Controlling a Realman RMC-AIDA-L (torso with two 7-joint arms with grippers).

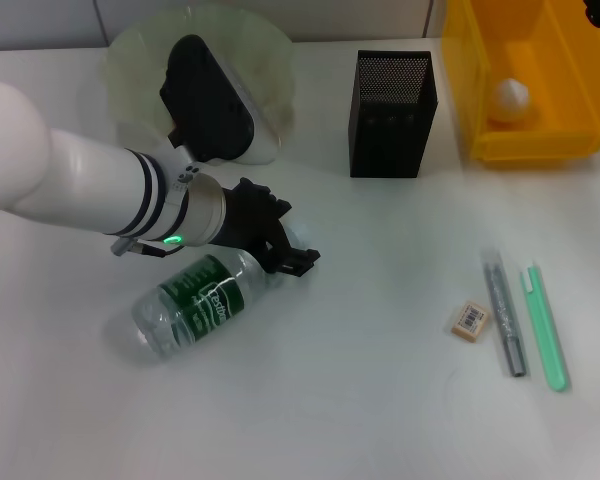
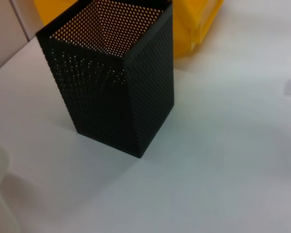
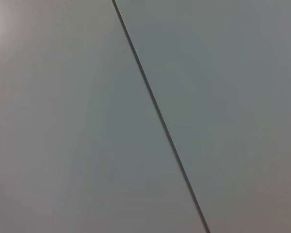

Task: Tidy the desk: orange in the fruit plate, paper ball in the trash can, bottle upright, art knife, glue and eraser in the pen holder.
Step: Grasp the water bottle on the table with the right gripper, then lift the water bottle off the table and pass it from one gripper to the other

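Observation:
The left gripper should close on the bottle now: its fingers reach down around the bottle's neck [image 1: 266, 276] in the head view, so closing now would hold the bottle.
The bottle [image 1: 198, 300] lies on its side on the white desk, cap toward the pen holder. My left gripper [image 1: 283, 250] is right at the bottle's neck and cap end, coming from the left. The fruit plate [image 1: 130, 60] stands at the back left, half hidden by my left arm; no orange shows. The pen holder [image 1: 392, 115] stands upright at the back centre and takes up the upper left-centre part of the left wrist view [image 2: 111, 87]. The trash can [image 1: 555, 120] at the back right holds a paper ball [image 1: 510, 97]. The eraser [image 1: 469, 320] lies at the right front. My right gripper is only just in view at the top right edge.
A grey pen-shaped tool [image 1: 505, 315] and a green stick [image 1: 547, 330] lie side by side just right of the eraser. The trash can also shows behind the pen holder in the left wrist view [image 2: 199, 24]. The right wrist view shows only a plain grey panel with a seam.

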